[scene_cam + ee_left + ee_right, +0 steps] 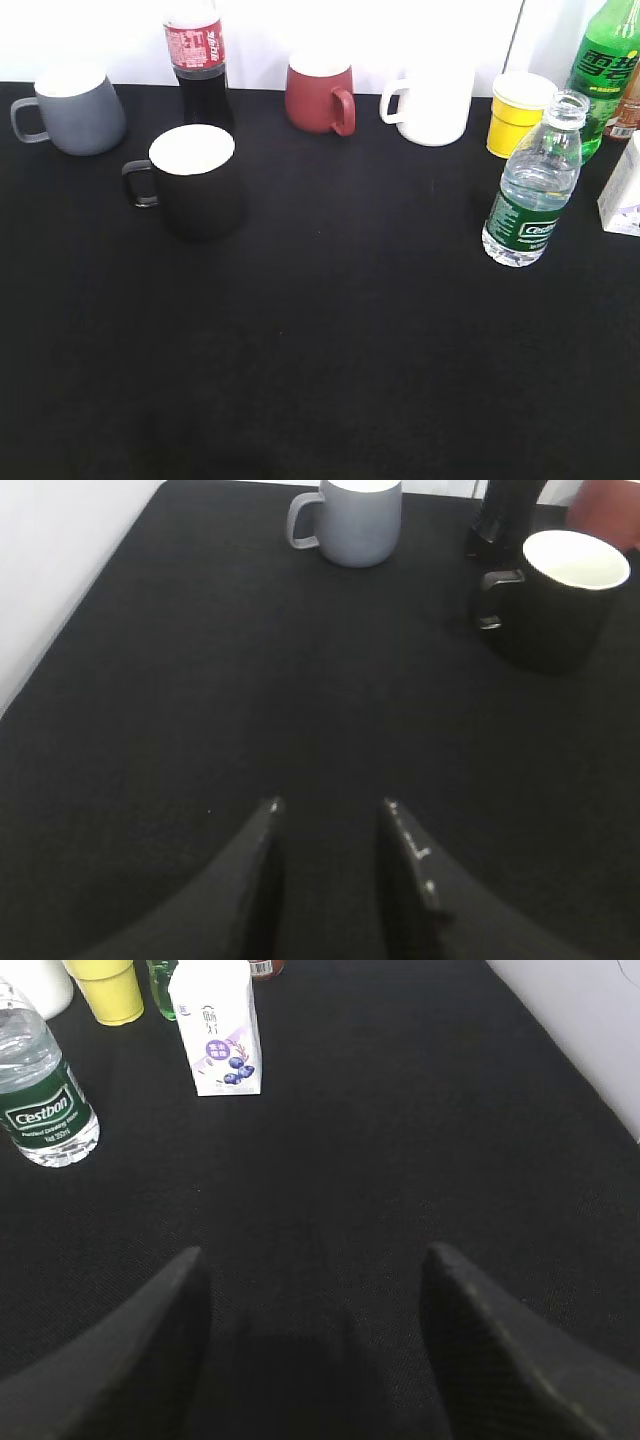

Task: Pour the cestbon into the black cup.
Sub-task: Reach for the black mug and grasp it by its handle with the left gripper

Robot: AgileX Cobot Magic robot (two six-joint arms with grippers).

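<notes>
I will grab the cup by its slim handle (139, 186) with my left gripper next, because the black cup's round body (203, 200) is wider than the gap between my fingers.
The cestbon (533, 190), a small clear bottle with a dark green label and no cap, stands upright at the right of the black table. It also shows in the right wrist view (45, 1100) at upper left. The black cup (198, 180) with a white inside stands at centre left, handle to the left; it shows in the left wrist view (558, 595) at upper right. My left gripper (330, 805) is open and empty over bare cloth. My right gripper (315, 1252) is open wide and empty, to the right of the cestbon. Neither gripper shows in the exterior view.
Along the back stand a grey mug (72, 110), a cola bottle (198, 60), a dark red mug (320, 95), a white mug (432, 105), a yellow paper cup (518, 110) and a green soda bottle (605, 70). A white milk carton (217, 1030) stands at the right.
</notes>
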